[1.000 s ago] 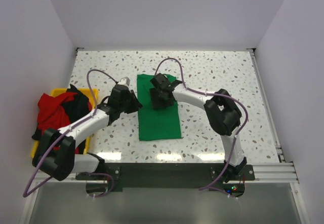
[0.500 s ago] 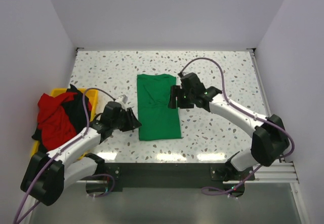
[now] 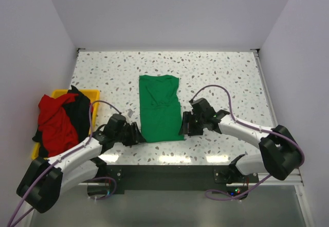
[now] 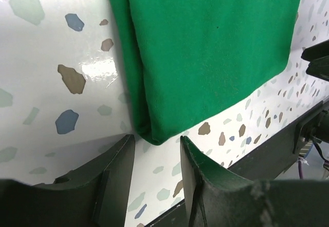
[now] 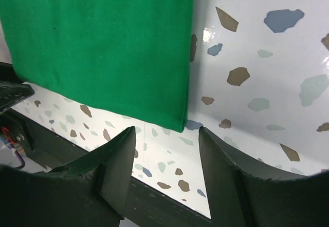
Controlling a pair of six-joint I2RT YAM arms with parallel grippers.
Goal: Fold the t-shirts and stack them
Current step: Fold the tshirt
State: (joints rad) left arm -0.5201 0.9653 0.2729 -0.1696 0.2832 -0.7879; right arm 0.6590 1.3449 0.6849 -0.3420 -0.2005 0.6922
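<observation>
My left gripper is to grab the near corner of the green t-shirt next, to fold the t-shirt. My right gripper is to grab the t-shirt's other near corner.
A bright green t-shirt (image 3: pixel 160 108) lies folded into a long strip in the middle of the table. My left gripper (image 3: pixel 135 134) is open and empty, just short of the strip's near left corner (image 4: pixel 154 134). My right gripper (image 3: pixel 186 126) is open and empty, just short of the near right corner (image 5: pixel 177 121). Neither touches the cloth. Red (image 3: pixel 54 121) and black (image 3: pixel 79 109) t-shirts lie heaped in the yellow bin.
The yellow bin (image 3: pixel 92 94) stands at the left edge of the table. The speckled table (image 3: pixel 226 78) ends in a black front rail (image 3: pixel 164 173) just behind both grippers. White walls close in the back and both sides.
Both grippers have moved toward me. The right one left the shirt's middle for its near right corner. The left one went to the near left corner. The shirt lies as before.
</observation>
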